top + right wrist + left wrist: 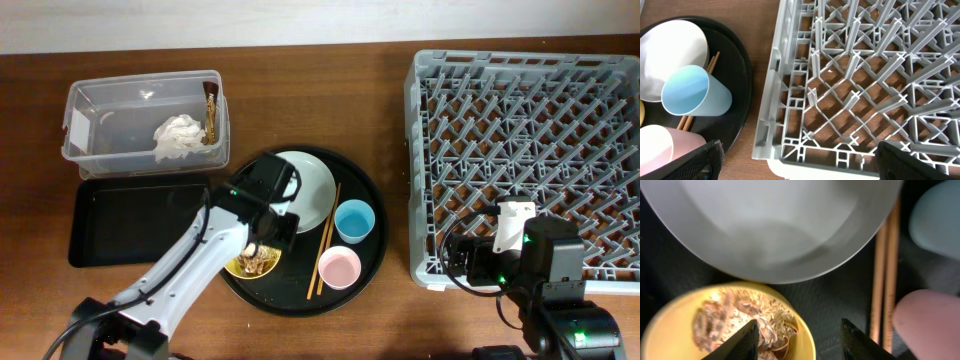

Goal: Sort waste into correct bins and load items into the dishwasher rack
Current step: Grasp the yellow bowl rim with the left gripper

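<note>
In the left wrist view, my left gripper's fingers still stop above the yellow bowl's rim between them, so it moves down next before it closes.
My left gripper [800, 341] is open, its fingers straddling the rim of the small yellow bowl [670, 322] that holds brownish food scraps [740, 320]; one finger is over the scraps, the other outside the rim. In the overhead view the bowl [254, 264] sits on the round black tray beside the pale plate [310, 185], chopsticks [324, 240], blue cup [354, 220] and pink cup [339, 267]. White tissue [178, 136] and a brown wrapper [211, 112] lie in the clear tub [90, 100]. The flat black tray [130, 215] lies below it. My right gripper [795, 165] is open above the grey rack's [530, 150] front left corner.
The round black tray [372, 265] sits mid-table between the bins and the rack. The rack [865, 75] fills the right side; its left edge stands close to the round tray [742, 75]. The left arm reaches across the flat black tray's right end.
</note>
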Robot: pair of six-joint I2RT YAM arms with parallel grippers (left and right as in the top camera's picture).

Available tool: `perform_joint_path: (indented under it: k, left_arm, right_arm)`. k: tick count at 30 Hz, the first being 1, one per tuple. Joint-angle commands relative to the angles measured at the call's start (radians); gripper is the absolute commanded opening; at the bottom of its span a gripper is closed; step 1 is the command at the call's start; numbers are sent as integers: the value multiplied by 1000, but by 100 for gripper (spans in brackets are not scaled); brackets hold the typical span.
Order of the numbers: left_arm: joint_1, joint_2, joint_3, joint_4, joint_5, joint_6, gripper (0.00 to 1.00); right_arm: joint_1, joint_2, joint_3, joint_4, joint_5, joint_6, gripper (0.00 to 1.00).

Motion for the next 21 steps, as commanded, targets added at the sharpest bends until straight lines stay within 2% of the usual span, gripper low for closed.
perform_joint_path:
  k: [1,2,4,6,7,9,15,17,21]
  left_arm:
    - [-4,-20,-97,43,1,-53,50]
    - [-4,-20,-122,71,1,-53,45]
    - [-4,-20,-145,99,4,-53,43]
    - [-4,-20,-146,101,4,-53,32]
    - [-4,-20,-146,101,3,-53,31]
    - [-4,-20,-151,101,3,-54,23]
    - [-4,-20,-181,101,3,-54,16]
    - [-4,-20,-190,96,3,-53,9]
    - [-4,-21,-189,97,0,-53,1]
  right_arm:
    - [5,0,19,0,-6,10,99]
    - [5,0,19,0,-6,10,98]
    - [5,0,19,0,-6,10,98]
    - [5,0,19,0,-6,10,98]
    - [5,0,19,0,-6,10,98]
    - [5,0,19,0,-6,10,98]
    - [5,0,19,0,-6,10,98]
    - [5,0,19,0,-6,10,98]
    - [5,0,19,0,-6,10,98]
